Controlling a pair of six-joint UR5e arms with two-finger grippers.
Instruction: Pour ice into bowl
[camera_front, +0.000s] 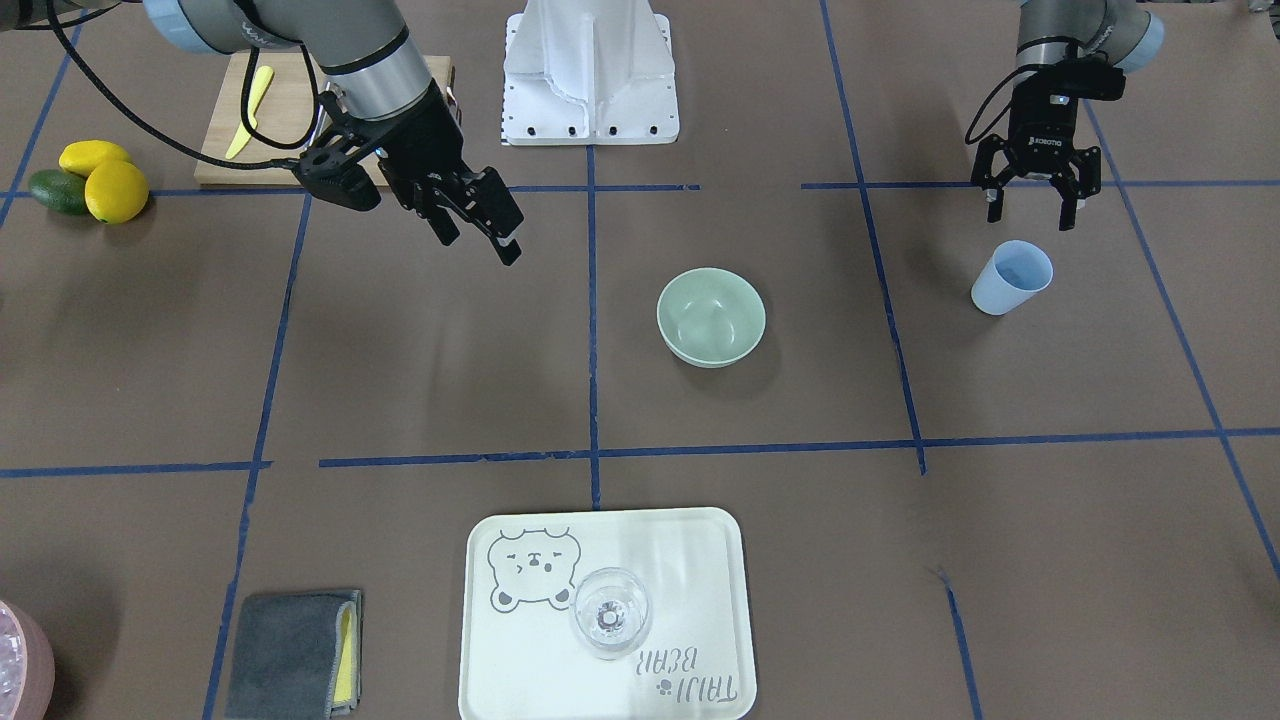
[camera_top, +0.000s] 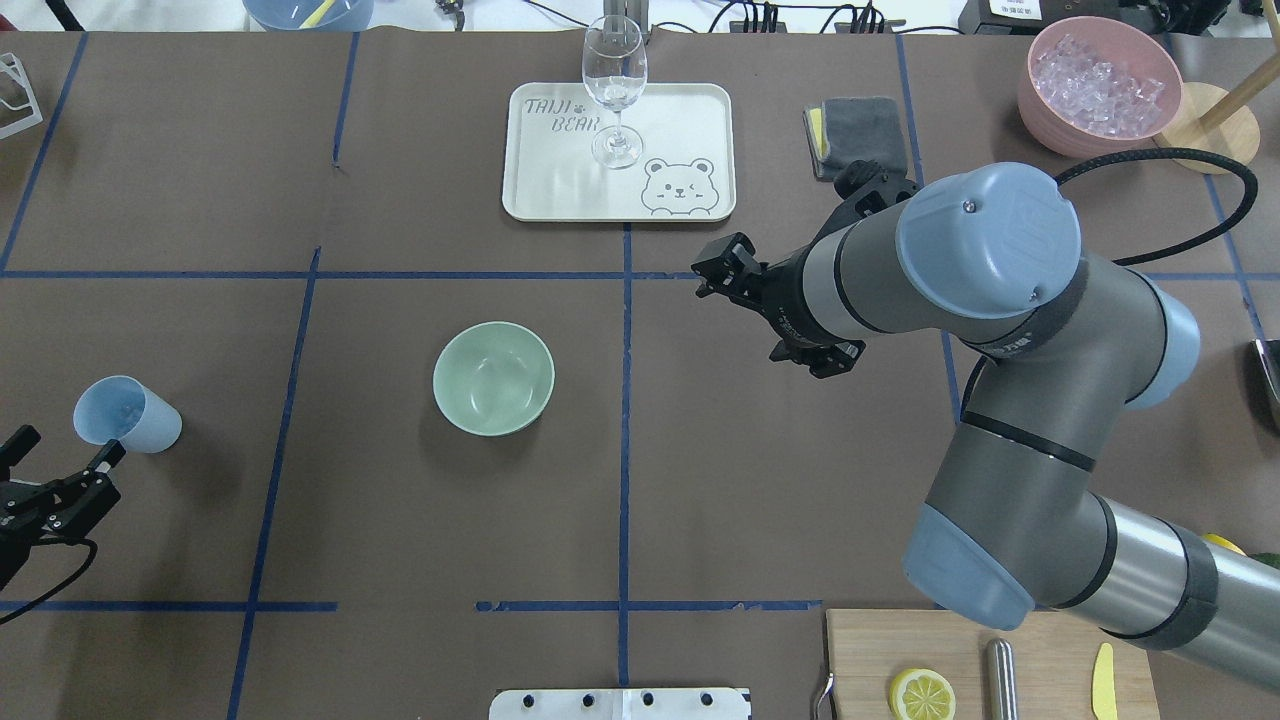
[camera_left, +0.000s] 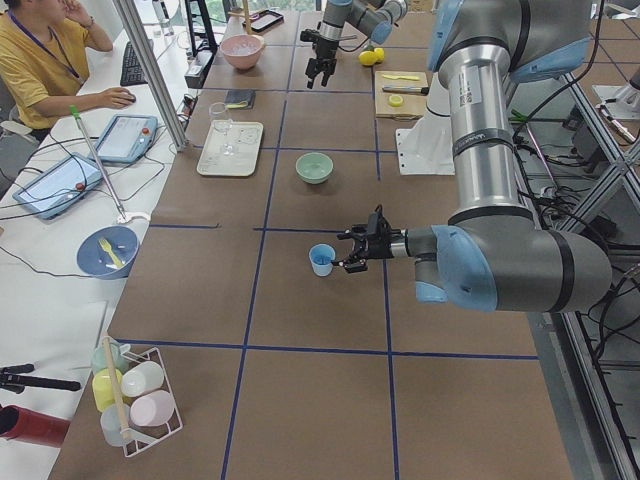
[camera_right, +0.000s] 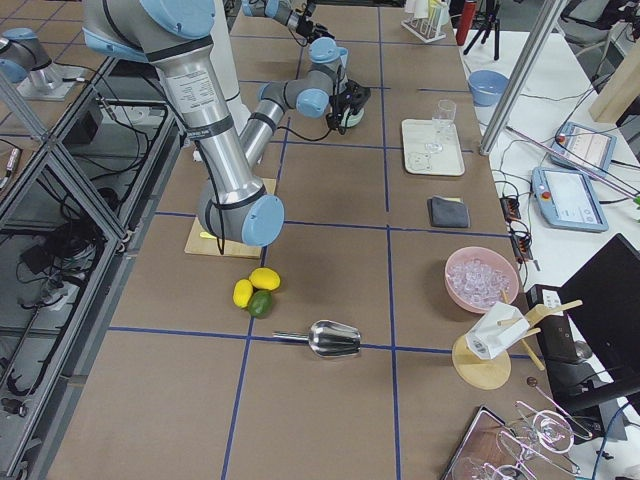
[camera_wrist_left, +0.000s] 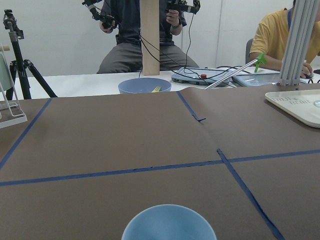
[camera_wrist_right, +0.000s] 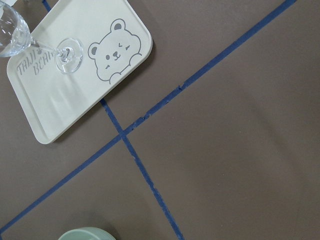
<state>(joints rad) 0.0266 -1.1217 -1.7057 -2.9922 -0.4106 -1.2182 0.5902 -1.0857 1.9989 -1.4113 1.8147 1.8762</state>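
The light blue cup should be grabbed next by its body (camera_front: 1003, 288) with my left gripper, to pour ice into the bowl (camera_front: 711, 316).
The pale mint-green bowl (camera_front: 711, 316) stands upright in the middle of the table and looks empty; it also shows in the overhead view (camera_top: 493, 378). The ice (camera_top: 1100, 80) lies as clear cubes in the pink container (camera_top: 1040, 115) at the far right. A light blue cup (camera_top: 125, 413) stands just ahead of my left gripper (camera_top: 65, 450), which is open and apart from it. The cup's rim (camera_wrist_left: 169, 222) fills the bottom of the left wrist view. I cannot tell if the cup holds ice. My right gripper (camera_front: 478, 240) is open and empty, in the air beside the bowl.
A cream tray (camera_top: 680, 120) with a wine glass (camera_top: 614, 80) lies beyond the bowl. A grey cloth (camera_top: 862, 135) lies right of it. A cutting board (camera_top: 1040, 650) holds a lemon half (camera_top: 922, 693). Lemons (camera_front: 110, 180) and a metal scoop (camera_right: 330, 340) lie on the right side.
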